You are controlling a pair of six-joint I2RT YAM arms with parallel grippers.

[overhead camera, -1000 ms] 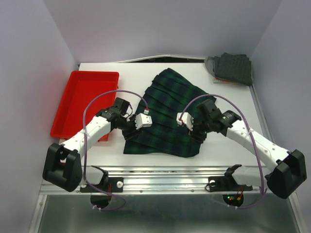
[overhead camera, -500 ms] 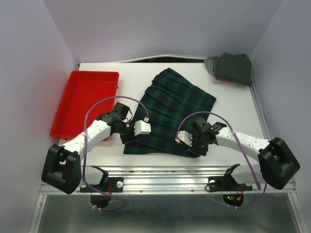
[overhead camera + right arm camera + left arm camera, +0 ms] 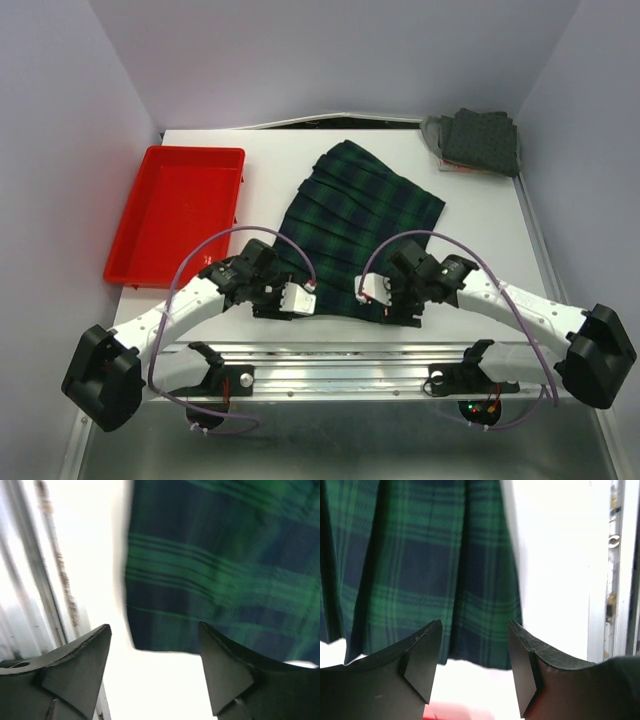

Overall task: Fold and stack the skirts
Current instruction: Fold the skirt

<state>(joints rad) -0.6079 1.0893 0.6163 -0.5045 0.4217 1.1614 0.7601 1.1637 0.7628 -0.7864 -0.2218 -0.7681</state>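
Note:
Next, my left gripper grabs the plaid skirt's near hem corner (image 3: 501,658), on the red tray's side, to fold the skirt over.
The dark green-navy plaid pleated skirt (image 3: 355,210) lies spread flat in the middle of the white table (image 3: 470,230). My left gripper (image 3: 268,303) hangs low at the skirt's near left corner, open. In the left wrist view the left gripper (image 3: 475,630) has the plaid hem (image 3: 420,570) between its fingertips. My right gripper (image 3: 398,305) is at the near right corner, open. In the right wrist view the right gripper (image 3: 155,630) has the plaid corner (image 3: 225,570) between its fingertips. A folded dark charcoal skirt (image 3: 482,138) sits at the back right.
A red plastic tray (image 3: 175,205) stands at the left of the table. The metal rail (image 3: 350,355) of the table's near edge runs just in front of both grippers, and it shows as rail (image 3: 30,580) in the right wrist view. Grey cloth (image 3: 432,130) peeks out beside the charcoal pile.
Both grippers have come a little toward the front, to the skirt's near corners, and lowered. Both jaws have opened wider, the right one most. The skirt lies just as before.

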